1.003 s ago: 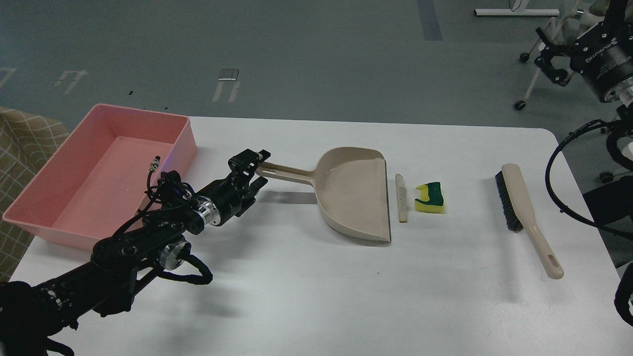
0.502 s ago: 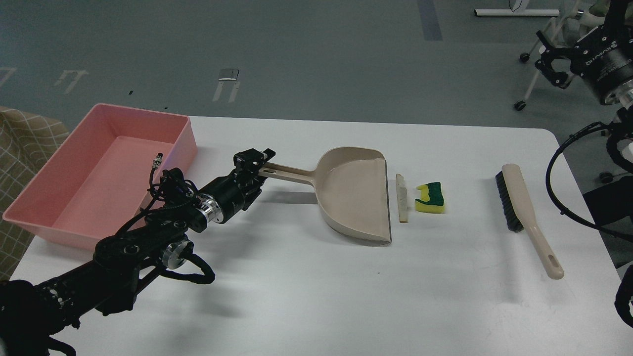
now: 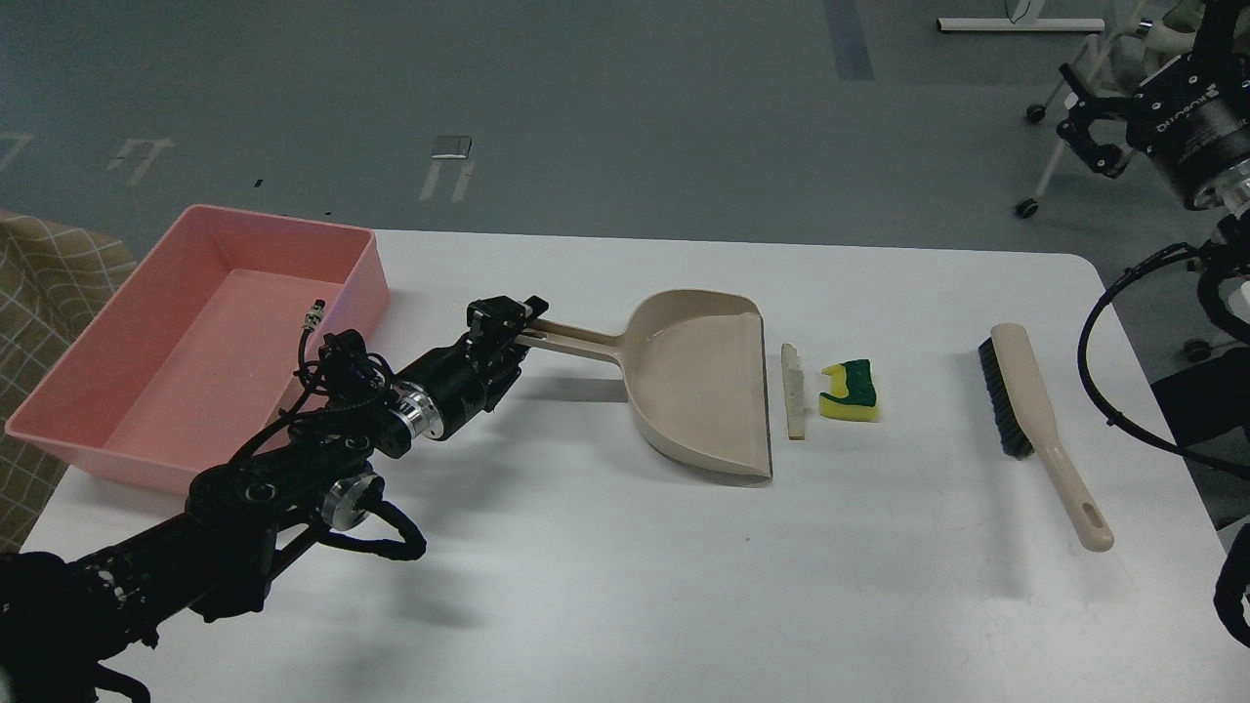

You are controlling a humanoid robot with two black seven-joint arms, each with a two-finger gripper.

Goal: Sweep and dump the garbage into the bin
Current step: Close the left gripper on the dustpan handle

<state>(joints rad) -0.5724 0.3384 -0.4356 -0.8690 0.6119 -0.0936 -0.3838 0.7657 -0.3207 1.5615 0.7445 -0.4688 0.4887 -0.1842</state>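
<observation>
My right gripper will grab the black-bristled beige brush by its handle [image 3: 1073, 496] next. Then it will sweep the garbage onto the dustpan [image 3: 698, 381].
The beige dustpan [image 3: 698, 381] lies mid-table, its open edge facing right. My left gripper [image 3: 510, 332] sits at the end of its long handle [image 3: 576, 343], fingers closed around it. The garbage lies just right of the pan's edge: a thin white bread slice [image 3: 794, 391] with tan crust and a yellow sponge chunk [image 3: 850, 391] with a green top. The pink bin [image 3: 332, 288] stands at the far left of the table. My right gripper [image 3: 1079, 117] hangs open and empty off the table, at the upper right.
A beige brush [image 3: 1035, 410] with black bristles lies on the right of the white table [image 3: 625, 566], handle toward me. Black cables [image 3: 1104, 322] loop at the right edge. A checked cloth [image 3: 49, 283] lies left of the bin.
My left gripper has moved right onto the end of the dustpan handle and closed on it. The right gripper has shifted slightly. The pan, scraps and brush have not moved.
</observation>
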